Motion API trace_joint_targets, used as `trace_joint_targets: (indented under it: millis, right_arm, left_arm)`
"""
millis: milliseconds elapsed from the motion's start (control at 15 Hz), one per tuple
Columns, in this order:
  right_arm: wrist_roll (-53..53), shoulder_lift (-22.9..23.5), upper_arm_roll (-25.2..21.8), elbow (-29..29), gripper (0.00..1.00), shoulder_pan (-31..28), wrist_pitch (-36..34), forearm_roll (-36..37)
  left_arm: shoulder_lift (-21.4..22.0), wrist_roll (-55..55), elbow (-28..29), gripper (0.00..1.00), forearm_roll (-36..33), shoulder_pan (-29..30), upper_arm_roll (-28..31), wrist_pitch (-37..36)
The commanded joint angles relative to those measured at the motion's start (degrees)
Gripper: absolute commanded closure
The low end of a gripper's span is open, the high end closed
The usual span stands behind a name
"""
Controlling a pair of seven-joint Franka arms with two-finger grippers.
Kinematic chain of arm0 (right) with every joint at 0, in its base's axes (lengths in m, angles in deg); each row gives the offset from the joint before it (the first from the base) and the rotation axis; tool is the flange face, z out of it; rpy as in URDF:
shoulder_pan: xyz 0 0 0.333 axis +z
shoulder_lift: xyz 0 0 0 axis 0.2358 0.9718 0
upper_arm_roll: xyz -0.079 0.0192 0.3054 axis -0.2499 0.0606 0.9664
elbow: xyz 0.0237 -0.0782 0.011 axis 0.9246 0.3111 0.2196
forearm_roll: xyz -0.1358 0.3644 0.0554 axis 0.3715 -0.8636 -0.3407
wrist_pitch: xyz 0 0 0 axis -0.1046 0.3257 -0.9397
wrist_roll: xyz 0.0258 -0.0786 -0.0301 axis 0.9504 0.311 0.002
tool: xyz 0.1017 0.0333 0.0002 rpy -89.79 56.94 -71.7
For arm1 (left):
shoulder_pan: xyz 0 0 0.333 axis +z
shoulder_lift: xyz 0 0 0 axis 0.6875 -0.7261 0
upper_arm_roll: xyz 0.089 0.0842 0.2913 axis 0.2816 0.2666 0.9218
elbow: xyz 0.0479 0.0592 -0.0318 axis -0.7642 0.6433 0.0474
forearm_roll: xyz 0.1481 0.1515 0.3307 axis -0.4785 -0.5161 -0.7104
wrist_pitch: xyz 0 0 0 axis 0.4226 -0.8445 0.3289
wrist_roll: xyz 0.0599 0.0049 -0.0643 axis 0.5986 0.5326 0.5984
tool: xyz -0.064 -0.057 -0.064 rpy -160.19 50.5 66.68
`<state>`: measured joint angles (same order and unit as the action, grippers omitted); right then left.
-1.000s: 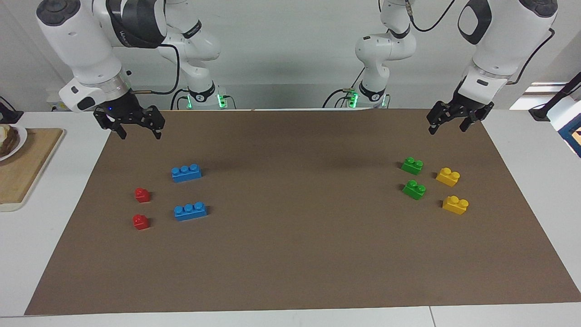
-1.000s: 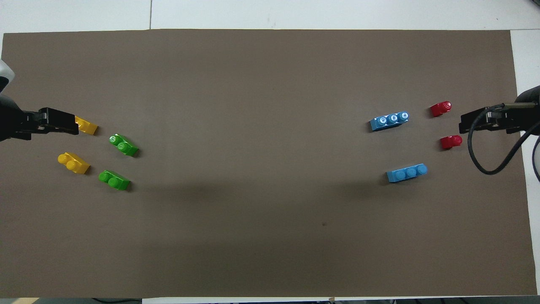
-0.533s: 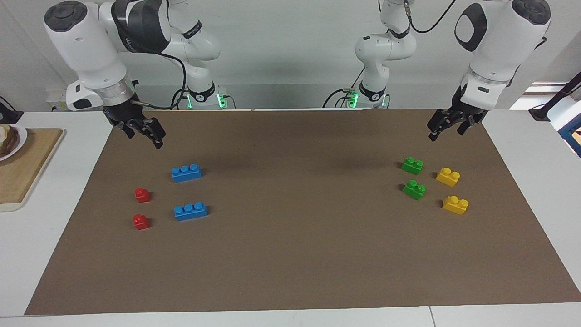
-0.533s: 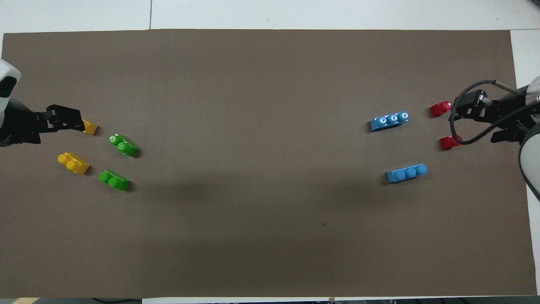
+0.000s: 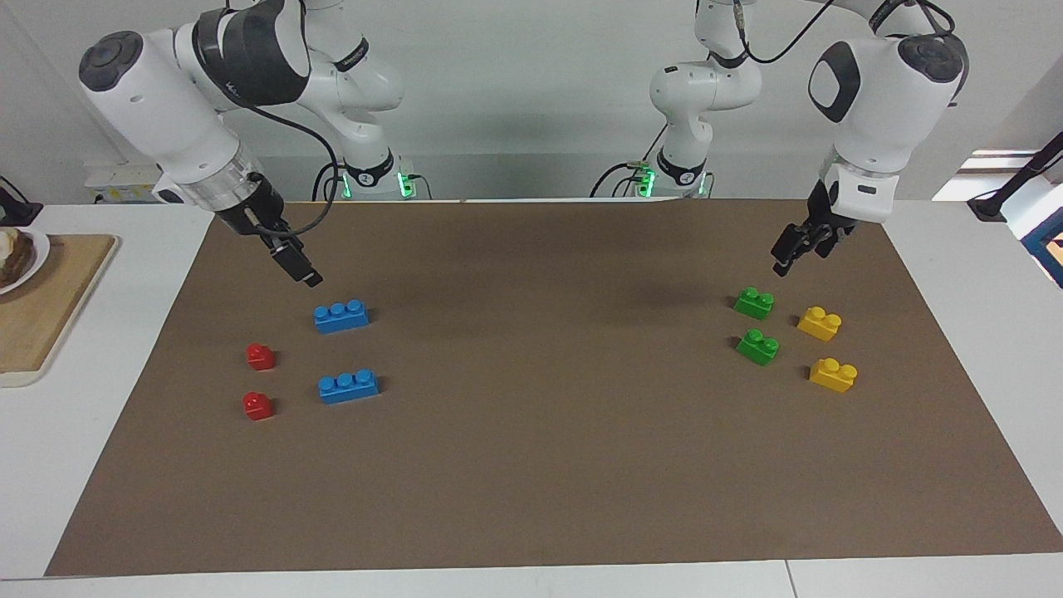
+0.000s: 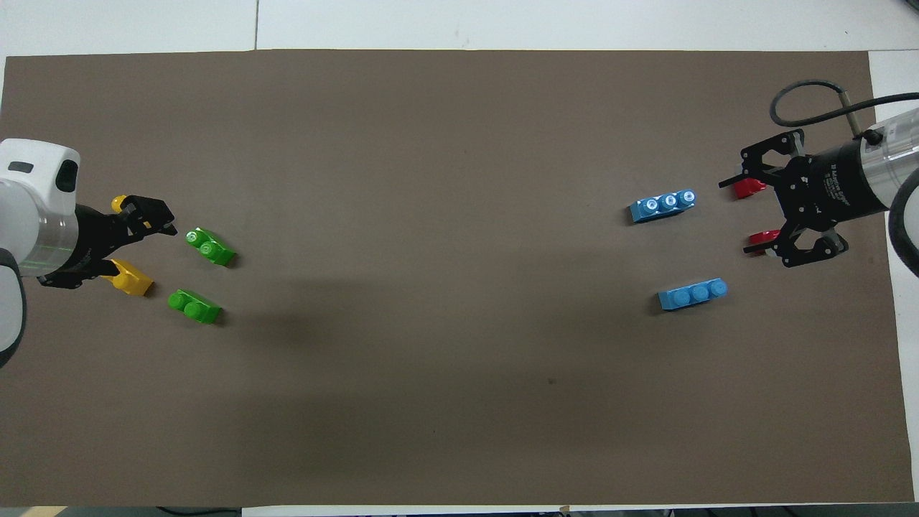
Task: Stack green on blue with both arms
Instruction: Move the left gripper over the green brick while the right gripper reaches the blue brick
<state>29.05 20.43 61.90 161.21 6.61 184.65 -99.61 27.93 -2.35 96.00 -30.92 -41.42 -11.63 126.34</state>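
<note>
My right gripper reaches the blue brick and grabs one end stud (image 6: 686,197) next, so the blue brick's other end (image 6: 644,208) stays free for stacking green on it.
Two green bricks lie on the brown mat at the left arm's end, one (image 5: 754,302) (image 6: 194,306) nearer to the robots than the other (image 5: 758,346) (image 6: 210,246). Two blue bricks lie at the right arm's end, one (image 5: 341,316) (image 6: 693,294) nearer, one (image 5: 348,386) (image 6: 663,205) farther. My left gripper (image 5: 785,259) (image 6: 161,217) hangs in the air over the mat beside the green bricks and holds nothing. My right gripper (image 5: 304,275) (image 6: 738,217) is open and empty, raised over the mat beside the nearer blue brick.
Two yellow bricks (image 5: 820,323) (image 5: 833,374) lie beside the green ones, toward the mat's edge. Two red bricks (image 5: 260,356) (image 5: 257,406) lie beside the blue ones. A wooden board (image 5: 41,299) with a plate sits off the mat at the right arm's end.
Both grippers have turned at the wrist, come lower and moved in over the mat, the left toward the green bricks, the right toward the blue bricks. No brick has moved.
</note>
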Motion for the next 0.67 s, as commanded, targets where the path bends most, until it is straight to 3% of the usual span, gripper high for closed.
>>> trace_joint_targets:
  millis: [0, 600]
  right_arm:
    - [1.0, 4.8, 0.3, -1.6, 0.06, -1.7, 2.7, -2.5]
    - [-1.8, 15.1, 0.7, -5.7, 0.06, -2.2, 7.9, -3.1]
  left_arm:
    - [-3.4, 9.1, 1.6, 0.0, 0.7, 0.3, 0.0, 5.9]
    - [-13.1, 10.1, 1.7, 0.0, 0.8, 2.1, 0.0, 16.4]
